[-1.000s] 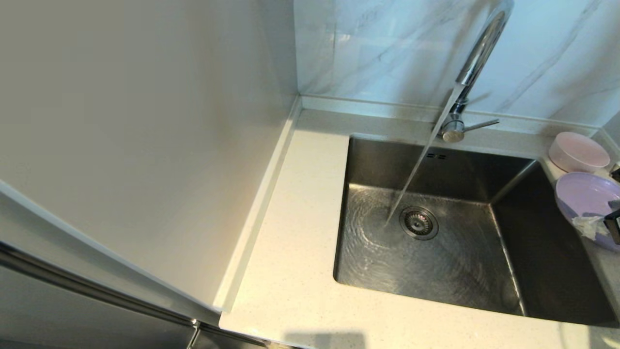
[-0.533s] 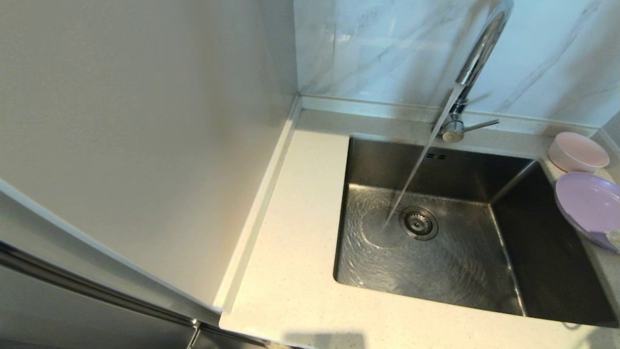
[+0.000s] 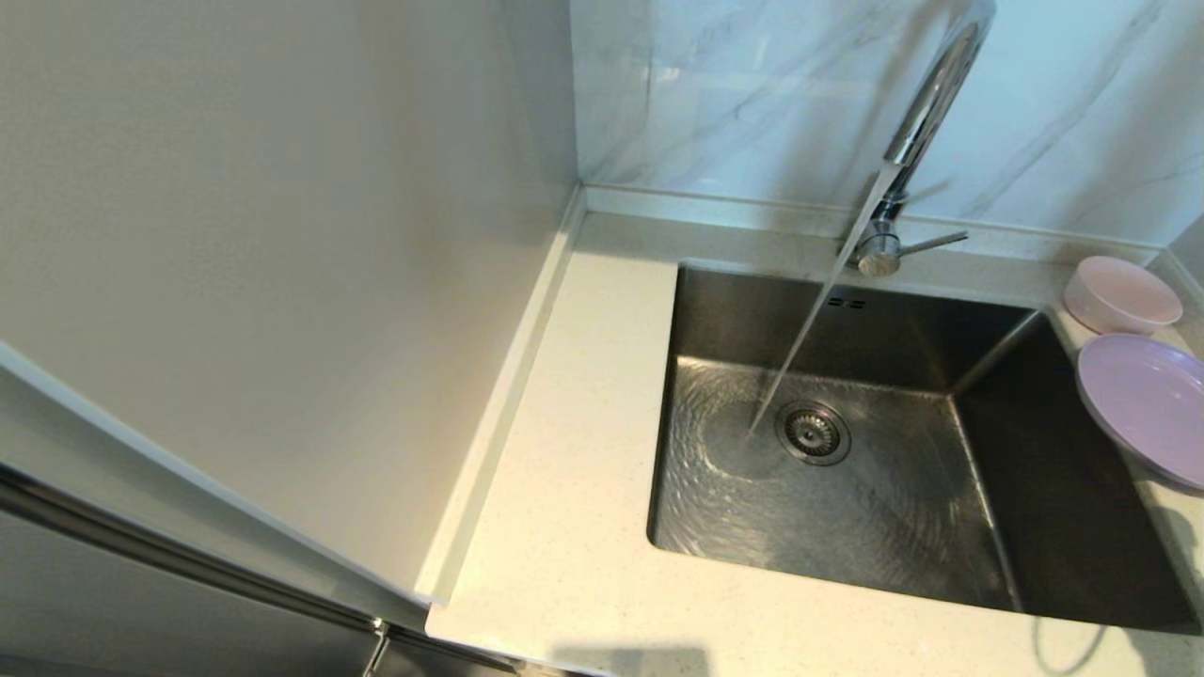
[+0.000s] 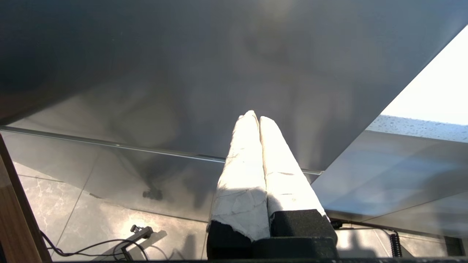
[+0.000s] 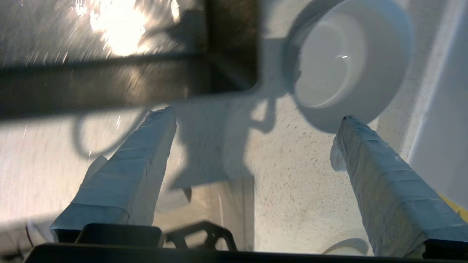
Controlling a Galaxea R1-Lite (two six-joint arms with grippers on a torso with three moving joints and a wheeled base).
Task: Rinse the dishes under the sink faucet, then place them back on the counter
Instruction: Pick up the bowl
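Note:
My right gripper pinches the dish by its thin rim (image 5: 366, 123) next. The greyish-white dish has a wide, round opening (image 5: 348, 65).
Water runs from the chrome sink faucet (image 3: 926, 103) into the steel sink (image 3: 997, 367), landing beside the drain strainer (image 3: 813, 432). On the counter (image 3: 574, 489) right of the basin, the pink bowl (image 3: 1121, 294) stands at the rear. The lavender plate (image 3: 1143, 406) lies in front of it, slightly over the sink rim. The right wrist view shows my right gripper (image 5: 255, 114) open and empty above the counter, short of a pale greyish-white dish (image 5: 343, 65) by the sink corner. My left gripper (image 4: 257, 116) is shut and parked low. Neither gripper appears in the head view.
A cream wall panel (image 3: 282, 235) rises on the left of the counter, and the grey-veined marble wall (image 3: 734, 94) stands behind the faucet. The faucet's thin lever (image 3: 931, 243) points right. A side wall (image 5: 446, 91) runs close beside the greyish-white dish.
My right gripper, which was at the lavender plate's near edge a second ago, has drawn back out of the head view. The plate now lies free on the counter.

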